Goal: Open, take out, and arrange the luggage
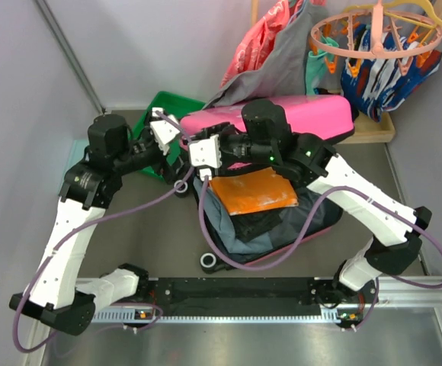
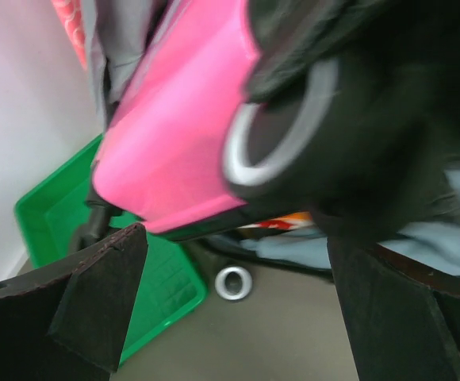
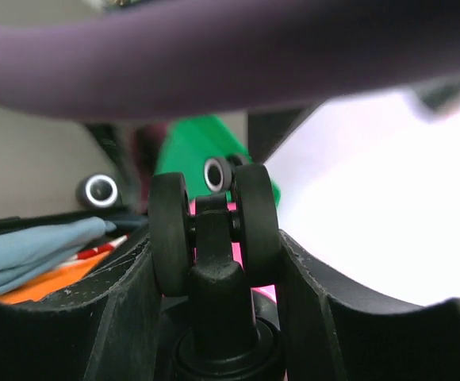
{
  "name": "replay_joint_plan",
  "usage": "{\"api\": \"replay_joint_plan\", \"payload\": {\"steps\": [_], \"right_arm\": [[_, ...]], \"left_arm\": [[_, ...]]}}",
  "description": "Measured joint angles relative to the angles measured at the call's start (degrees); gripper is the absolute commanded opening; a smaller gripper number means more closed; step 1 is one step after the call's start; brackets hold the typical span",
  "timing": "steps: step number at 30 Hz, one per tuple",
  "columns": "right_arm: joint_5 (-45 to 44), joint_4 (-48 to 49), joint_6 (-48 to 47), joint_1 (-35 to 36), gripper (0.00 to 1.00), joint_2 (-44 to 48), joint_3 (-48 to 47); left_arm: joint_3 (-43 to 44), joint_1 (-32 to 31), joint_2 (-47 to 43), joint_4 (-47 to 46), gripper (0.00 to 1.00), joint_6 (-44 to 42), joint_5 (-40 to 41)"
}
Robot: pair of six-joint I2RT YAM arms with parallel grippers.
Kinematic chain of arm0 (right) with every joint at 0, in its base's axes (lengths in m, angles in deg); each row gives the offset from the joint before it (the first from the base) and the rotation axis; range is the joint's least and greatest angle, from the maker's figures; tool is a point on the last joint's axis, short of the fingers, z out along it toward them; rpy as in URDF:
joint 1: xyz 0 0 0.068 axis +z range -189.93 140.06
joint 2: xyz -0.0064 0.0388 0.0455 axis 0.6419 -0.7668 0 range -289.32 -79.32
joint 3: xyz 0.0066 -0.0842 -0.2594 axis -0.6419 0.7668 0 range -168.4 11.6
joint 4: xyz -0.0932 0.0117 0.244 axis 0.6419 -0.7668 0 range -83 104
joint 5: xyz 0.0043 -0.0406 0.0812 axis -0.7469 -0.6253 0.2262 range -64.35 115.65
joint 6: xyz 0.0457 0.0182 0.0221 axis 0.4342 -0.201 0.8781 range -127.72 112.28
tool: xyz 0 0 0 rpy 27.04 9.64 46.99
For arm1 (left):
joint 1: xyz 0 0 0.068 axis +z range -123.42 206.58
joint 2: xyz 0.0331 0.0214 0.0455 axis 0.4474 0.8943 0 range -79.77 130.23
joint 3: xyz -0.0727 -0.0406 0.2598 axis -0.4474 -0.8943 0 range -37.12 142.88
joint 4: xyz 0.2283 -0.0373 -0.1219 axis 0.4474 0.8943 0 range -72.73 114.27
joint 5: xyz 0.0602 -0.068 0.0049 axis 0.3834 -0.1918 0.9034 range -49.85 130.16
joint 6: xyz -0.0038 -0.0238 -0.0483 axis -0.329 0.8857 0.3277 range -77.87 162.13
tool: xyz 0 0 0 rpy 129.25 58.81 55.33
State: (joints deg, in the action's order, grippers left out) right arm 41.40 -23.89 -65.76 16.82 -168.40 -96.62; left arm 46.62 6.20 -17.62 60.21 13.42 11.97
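Note:
My left gripper must move up about 4 cm before closing on the black wheel's sides.
The hot-pink luggage (image 1: 320, 114) lies open, its lid (image 2: 174, 135) raised at the back. The lower half (image 1: 267, 229) holds an orange packet (image 1: 253, 191) on dark and blue-grey clothes. My right gripper (image 3: 214, 262) is shut on a black double caster wheel (image 3: 214, 226) at the lid's corner, one finger (image 3: 127, 302) pressing each side. My left gripper (image 2: 238, 302) stands wide open just left of that corner with nothing between its fingers (image 2: 103, 302). A blurred black wheel with a grey ring (image 2: 285, 127) fills the space close above it.
A green tray (image 1: 168, 107) sits behind the left gripper, beside the lid. Two silver-ringed wheels (image 1: 209, 261) (image 1: 181, 185) rest on the table. Clothes (image 1: 267, 38) and a coral peg hanger (image 1: 373, 38) hang at the back, above a wooden board (image 1: 373, 130).

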Motion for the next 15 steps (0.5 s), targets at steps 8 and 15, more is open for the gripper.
{"api": "replay_joint_plan", "payload": {"steps": [8,15], "right_arm": [[4.48,5.09,2.73,-0.94,0.0,-0.9,-0.2],[5.38,8.17,4.79,-1.51,0.0,-1.79,-0.2]], "left_arm": [[1.64,0.61,-4.94,3.37,0.99,-1.73,-5.73],[5.92,-0.07,-4.92,3.8,0.98,-13.81,-10.12]]}}
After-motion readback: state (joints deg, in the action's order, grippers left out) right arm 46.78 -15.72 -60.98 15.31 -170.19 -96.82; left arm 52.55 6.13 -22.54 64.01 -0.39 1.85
